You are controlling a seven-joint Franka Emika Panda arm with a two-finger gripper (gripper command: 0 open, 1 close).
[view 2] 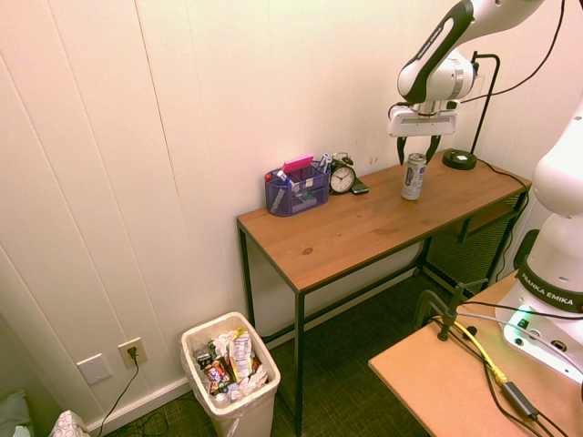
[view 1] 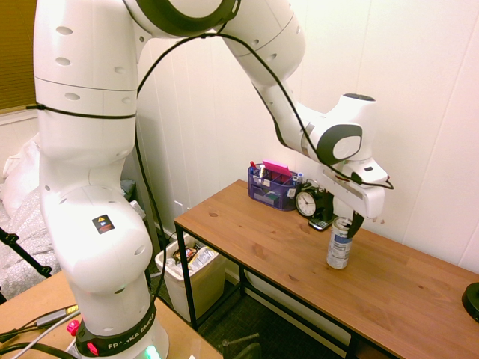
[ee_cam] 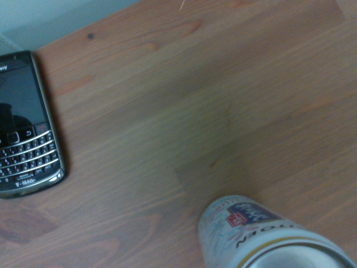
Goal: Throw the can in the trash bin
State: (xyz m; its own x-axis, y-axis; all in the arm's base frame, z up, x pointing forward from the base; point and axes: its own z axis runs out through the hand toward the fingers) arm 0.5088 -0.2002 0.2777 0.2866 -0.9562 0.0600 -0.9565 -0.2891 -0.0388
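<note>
The robot's fingers are on either side of the can's top rim, so the gripper needs to close on the can.
The can stands upright on the wooden table, toward the end away from the trash bin. My gripper hangs straight over it, open, with a finger on either side of the can's top rim and a gap to each. The can's shiny top shows in the wrist view. The cream-white trash bin, lined and full of wrappers, stands on the floor beside the table's far end.
A blue-purple desk organizer, a black alarm clock and a black phone sit along the wall. A round black base rests at the table's end near the can.
</note>
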